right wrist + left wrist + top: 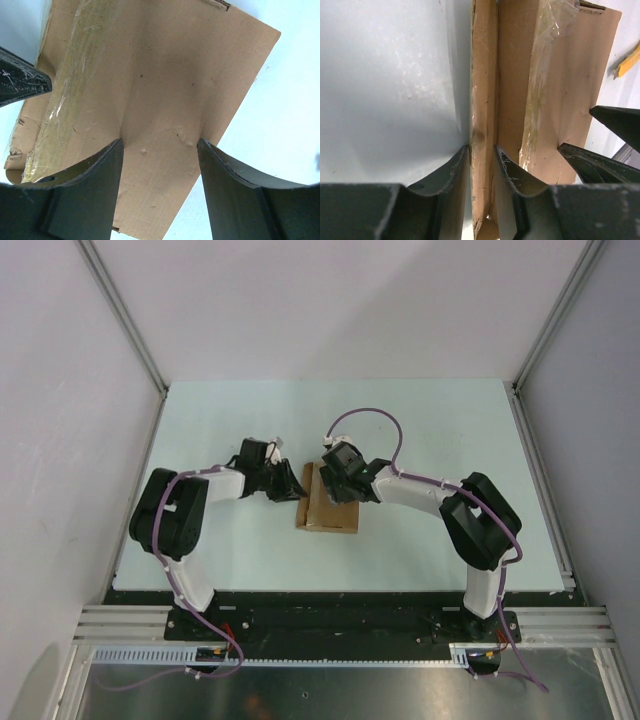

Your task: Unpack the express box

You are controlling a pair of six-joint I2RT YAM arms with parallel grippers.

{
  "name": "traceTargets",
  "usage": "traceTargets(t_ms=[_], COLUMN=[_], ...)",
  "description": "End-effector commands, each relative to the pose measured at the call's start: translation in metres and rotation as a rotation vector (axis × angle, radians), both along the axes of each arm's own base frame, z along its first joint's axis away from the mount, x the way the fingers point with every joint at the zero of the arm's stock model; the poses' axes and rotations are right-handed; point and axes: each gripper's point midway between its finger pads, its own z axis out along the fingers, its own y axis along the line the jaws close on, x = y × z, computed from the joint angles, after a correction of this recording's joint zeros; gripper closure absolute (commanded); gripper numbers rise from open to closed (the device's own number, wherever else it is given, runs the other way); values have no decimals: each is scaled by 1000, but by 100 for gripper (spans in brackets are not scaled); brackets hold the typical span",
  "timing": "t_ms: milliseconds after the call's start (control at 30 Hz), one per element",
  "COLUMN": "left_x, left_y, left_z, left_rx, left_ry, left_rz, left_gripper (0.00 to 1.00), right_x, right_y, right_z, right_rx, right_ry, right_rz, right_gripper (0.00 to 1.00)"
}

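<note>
The robot's left gripper should close now and would hold the thin edge of the flap, as the edge of the flap lies between its fingers, with one finger outside and one in the slit.
The express box [328, 508] is a flat brown cardboard box lying in the middle of the table, with a strip of clear tape [542, 75] along its lid. My left gripper [296, 483] is at the box's left edge. Its jaws [482, 147] stand narrowly open astride the side wall, one finger outside and the other in the slit under the lid. My right gripper [337, 487] is over the box from the right. It is open [160, 142], with both fingertips resting on the lid [165, 75] and nothing held between them.
A yellow bit shows by my right arm, above the table. The pale table [450, 430] is walled by white panels, with metal rails along its left and right edges. Both arms meet at the box.
</note>
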Motion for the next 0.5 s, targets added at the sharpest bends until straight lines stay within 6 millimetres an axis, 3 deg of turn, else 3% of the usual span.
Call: traceTargets(t_ms=[0,133,300,400,467], left_x=[-15,-13,-13,-7,0], left_y=[-1,-5,-8,-8,-8], left_z=[-15,-21,-24,-17,-2], left_rx=[10,-3,-14,-13,-13], left_ry=[92,113,131,101,49], left_rz=[-42,-52,-59,-57,-61], left_gripper=[67,73,89,99,100], right_x=[9,11,13,14,16], right_y=[0,0,0,0,0], right_z=[-1,0,3,8,15], right_rx=[8,17,29,43,67], right_ry=[-9,-10,-13,-15,-17], right_rz=[-31,-33,-36,-31,-35], right_gripper=[35,35,35,33,32])
